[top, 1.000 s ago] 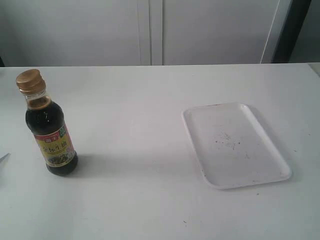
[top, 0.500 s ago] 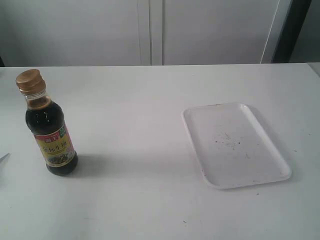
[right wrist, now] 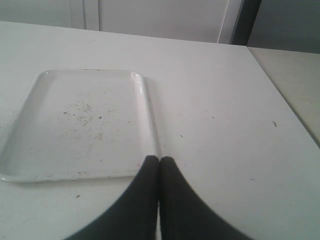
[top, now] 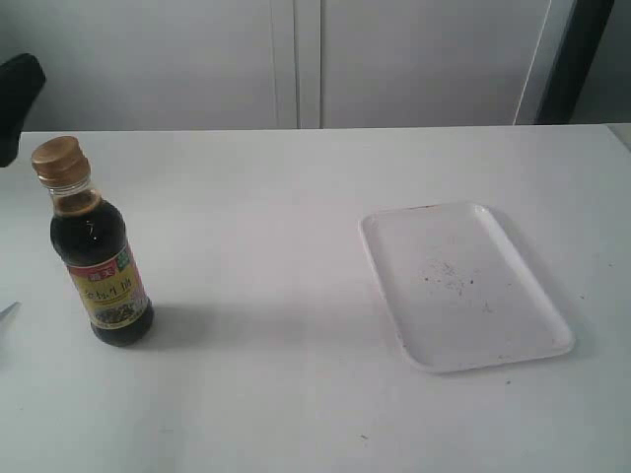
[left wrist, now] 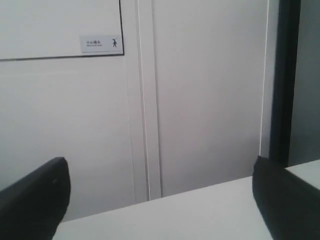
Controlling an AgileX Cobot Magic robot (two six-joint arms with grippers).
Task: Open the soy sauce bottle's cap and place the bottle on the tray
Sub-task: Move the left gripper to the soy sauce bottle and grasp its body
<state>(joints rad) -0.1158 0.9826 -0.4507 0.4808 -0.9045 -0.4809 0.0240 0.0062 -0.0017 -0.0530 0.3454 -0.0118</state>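
My left gripper grabs the soy sauce bottle by its labelled body (top: 107,290) next, so the cap stays free to be opened.
The soy sauce bottle (top: 100,258) stands upright at the table's left, dark liquid inside and its label facing front. Its golden-brown cap (top: 57,158) sits down on the neck. The white tray (top: 463,286) lies flat and bare at the right, with a few dark specks. A black part of my left arm (top: 18,91) shows behind the bottle at the far left edge, apart from it. My left gripper (left wrist: 160,172) is open, its fingers (left wrist: 35,200) wide apart, looking over the table at the wall. My right gripper (right wrist: 159,160) is shut on nothing, well short of the tray (right wrist: 80,120) and outside the exterior view.
White cabinet doors (top: 296,59) stand behind the table's back edge. A thin grey sliver (top: 8,310) pokes in at the left edge near the bottle. To the right of the tray the table's side edge (right wrist: 280,95) runs beside a second surface.
A black part of my left arm has come into the exterior view at the top left. The bottle and the tray have not moved.
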